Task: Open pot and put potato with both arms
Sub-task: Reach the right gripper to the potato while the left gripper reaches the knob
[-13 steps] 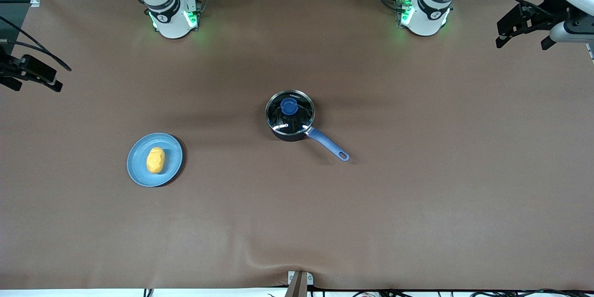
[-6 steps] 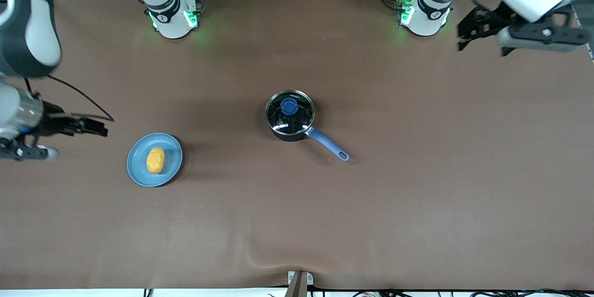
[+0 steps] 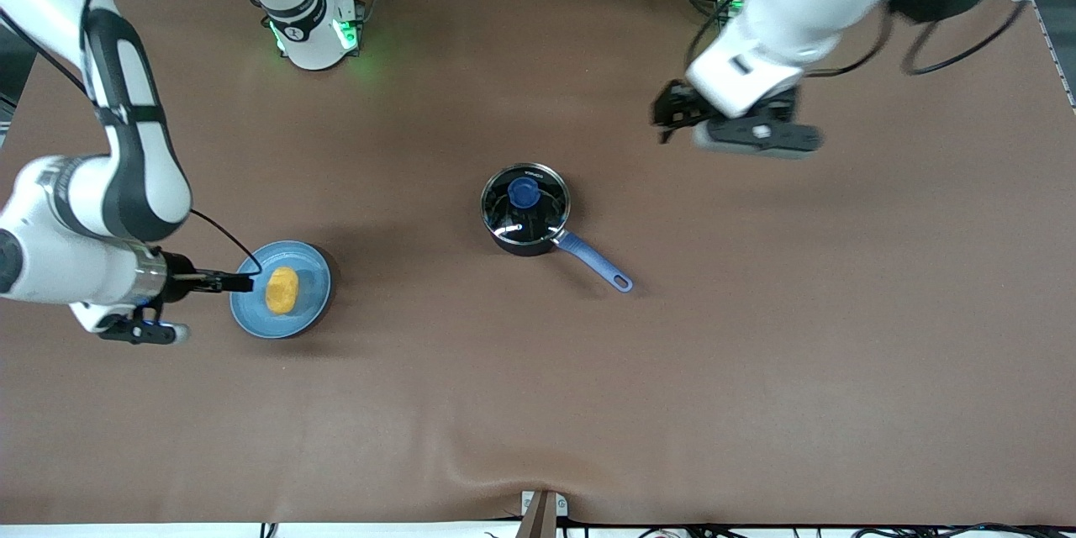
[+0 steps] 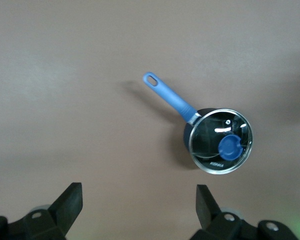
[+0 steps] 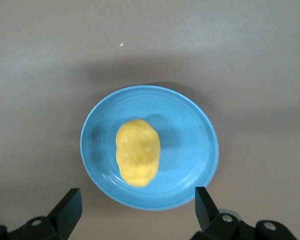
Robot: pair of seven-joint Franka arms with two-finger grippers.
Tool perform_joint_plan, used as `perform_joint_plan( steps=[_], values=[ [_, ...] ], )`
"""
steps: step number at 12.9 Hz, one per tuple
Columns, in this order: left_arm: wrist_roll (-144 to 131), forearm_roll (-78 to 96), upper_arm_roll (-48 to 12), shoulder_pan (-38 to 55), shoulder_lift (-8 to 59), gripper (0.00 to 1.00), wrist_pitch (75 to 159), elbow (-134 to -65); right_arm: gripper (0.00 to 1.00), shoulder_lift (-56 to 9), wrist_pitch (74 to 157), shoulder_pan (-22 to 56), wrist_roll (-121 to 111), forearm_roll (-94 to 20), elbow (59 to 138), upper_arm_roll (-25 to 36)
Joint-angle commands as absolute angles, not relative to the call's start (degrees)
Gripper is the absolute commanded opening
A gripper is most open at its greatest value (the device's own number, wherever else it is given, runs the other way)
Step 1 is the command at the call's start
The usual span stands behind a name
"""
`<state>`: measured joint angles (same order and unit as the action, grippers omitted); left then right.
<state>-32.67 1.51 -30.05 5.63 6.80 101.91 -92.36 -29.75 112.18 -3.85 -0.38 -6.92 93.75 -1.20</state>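
My right gripper should next take hold of the yellow potato [image 3: 282, 289] by its two long sides. Then it can put the potato into the black pot [image 3: 525, 214].
The black pot [image 3: 525, 214] stands mid-table with its glass lid and blue knob [image 3: 524, 193] on; the long blue handle [image 3: 597, 262] points toward the front camera. The yellow potato [image 3: 282, 289] lies on a blue plate [image 3: 313, 267] toward the right arm's end. My right gripper [image 3: 244, 282] hangs open over the plate's edge, and its wrist view shows the potato [image 5: 137, 152] just ahead of the open fingers [image 5: 70, 205]. My left gripper [image 3: 668, 113] is open in the air over bare table near the left arm's base, with the lidded pot [image 4: 220, 142] ahead of it.
A brown mat [image 3: 756, 336] covers the table, with a raised wrinkle [image 3: 504, 479] at the edge nearest the front camera. The right arm's base [image 3: 311, 25] stands at the table's back edge.
Both arms swung in from the table's ends. The right gripper came down to the plate's edge, and the left gripper moved toward the pot. The pot, plate and potato stayed put.
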Motion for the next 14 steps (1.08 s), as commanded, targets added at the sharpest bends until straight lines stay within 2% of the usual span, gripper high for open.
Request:
perform_joint_plan(
  steps=[1, 4, 6, 10, 13, 14],
  values=[
    [-42.8, -7.8, -31.0, 13.9, 14.0, 1.0, 104.9, -90.2, 1.0, -33.8, 115.5, -4.0, 0.3, -8.7, 93.2, -1.5],
    [-54.1, -10.9, -30.8, 21.0, 22.6, 1.0, 106.4, -86.1, 1.0, -35.9, 121.7, -3.1, 0.2, -9.3, 96.6, -1.5],
    [-56.2, -15.0, -29.9, 25.6, 26.3, 1.0, 107.7, -84.5, 1.0, -36.2, 121.8, -3.1, 0.3, -9.9, 96.9, -1.5],
    [-74.4, -20.3, -29.7, 28.7, 33.6, 1.0, 116.1, -84.3, 1.0, -36.7, 121.7, -3.0, 0.3, -10.5, 98.5, -1.5],
    [-86.5, -24.9, -28.7, 32.2, 38.0, 1.0, 116.6, -83.4, 1.0, -36.7, 121.2, -3.2, 0.3, -10.5, 98.6, -1.5],
    [-86.8, -25.1, -28.7, 32.5, 38.7, 1.0, 116.6, -83.3, 0.91, -36.7, 121.2, -3.1, 0.3, -10.5, 98.6, -1.5]
  ],
)
